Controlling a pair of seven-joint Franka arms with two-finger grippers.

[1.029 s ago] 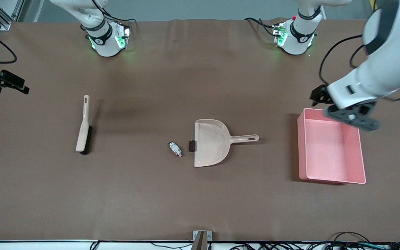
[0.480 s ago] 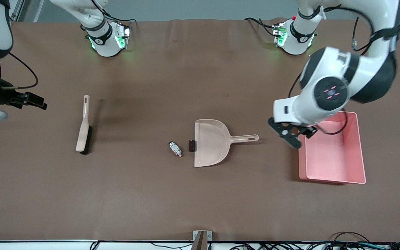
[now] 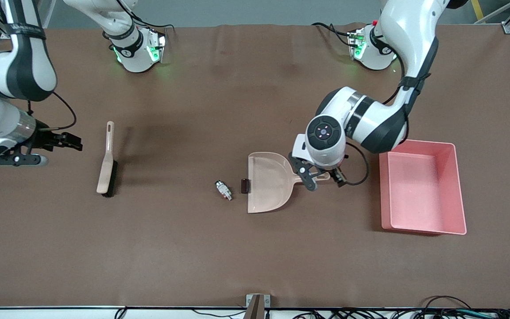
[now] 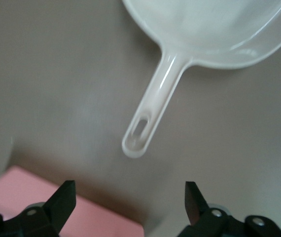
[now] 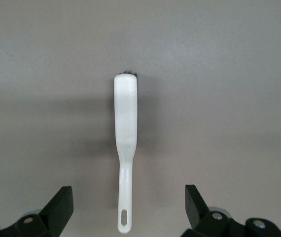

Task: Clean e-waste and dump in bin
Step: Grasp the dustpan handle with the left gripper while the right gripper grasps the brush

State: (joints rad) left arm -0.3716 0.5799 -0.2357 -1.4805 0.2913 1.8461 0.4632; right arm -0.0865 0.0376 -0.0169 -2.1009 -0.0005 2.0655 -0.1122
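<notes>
The robot's right gripper needs to sweep the e-waste into the dustpan (image 3: 269,181) next, so it should take the brush by its neck (image 3: 109,154).
The e-waste lies on the brown table by the dustpan's mouth: a small dark block (image 3: 245,185) touches the lip, and a white-grey piece with a red mark (image 3: 223,189) lies just beside it. The beige dustpan (image 3: 269,181) points its handle (image 3: 314,177) toward the pink bin (image 3: 421,190). My left gripper (image 3: 324,179) is open and empty over the handle's end; the left wrist view shows the handle (image 4: 150,111) and a corner of the bin (image 4: 17,187) between its fingers. My right gripper (image 3: 71,142) is open and empty beside the brush (image 3: 106,161).
The brush (image 5: 125,123) lies flat with its hole end toward the right gripper (image 5: 129,207), bristles on the side facing the dustpan. The bin stands at the left arm's end of the table. Cables run along the table's near edge.
My left arm has swung from over the bin to over the dustpan's handle. My right gripper has moved down toward the table. Nothing on the table has moved.
</notes>
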